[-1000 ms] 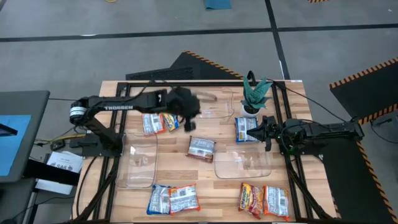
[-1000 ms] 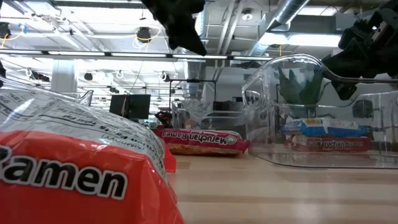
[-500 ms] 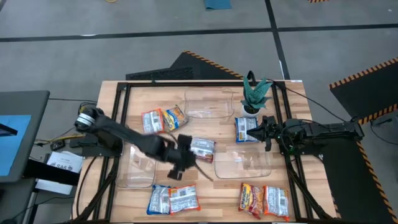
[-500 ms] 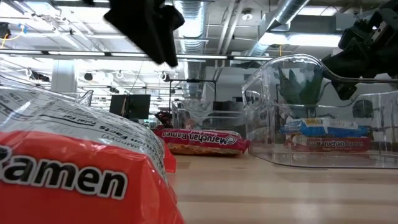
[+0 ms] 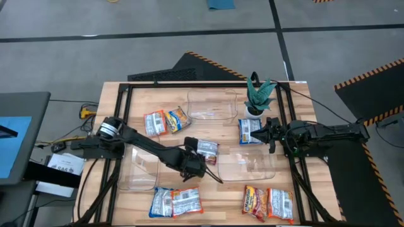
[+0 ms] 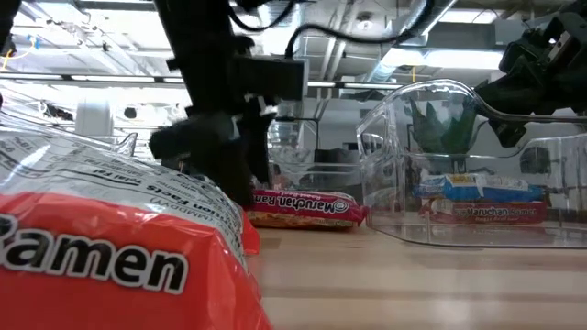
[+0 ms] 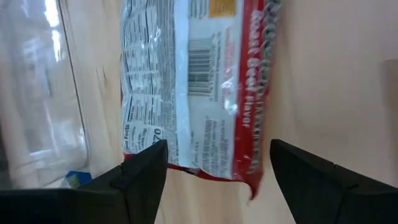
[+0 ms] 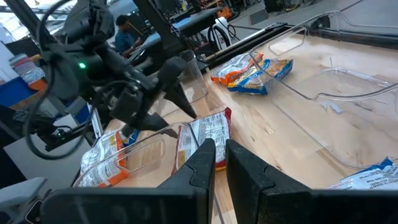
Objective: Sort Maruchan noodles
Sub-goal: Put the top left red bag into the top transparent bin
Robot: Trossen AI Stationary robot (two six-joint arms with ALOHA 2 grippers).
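I need to grip the end beside the word "Flavor" on the red-and-white packet (image 5: 204,150) with my left gripper next, to sort the packet into a bin.
A red-and-white Maruchan noodle packet (image 5: 204,150) lies flat mid-table, printed back up (image 7: 199,87). My left gripper (image 5: 196,160) (image 7: 217,155) hangs open low over its near end, with one finger (image 7: 146,171) on each side and neither touching it. My right gripper (image 5: 264,132) (image 8: 214,152) waits shut and empty at the right, beside a blue packet (image 5: 249,130). A blue and an orange packet (image 5: 165,121) lie at the far left. Two pairs of packets (image 5: 175,202) (image 5: 267,203) lie along the near edge.
Three clear plastic bins sit on the table: one far centre (image 5: 211,106), one at the left (image 5: 142,167) and one right of centre (image 5: 247,165). A green potted plant (image 5: 259,94) stands at the far right. A dark frame (image 5: 202,84) rims the table.
My left gripper has swung from beside the orange packet at the far left toward the near edge. It has come down low over the red-and-white packet mid-table and has opened.
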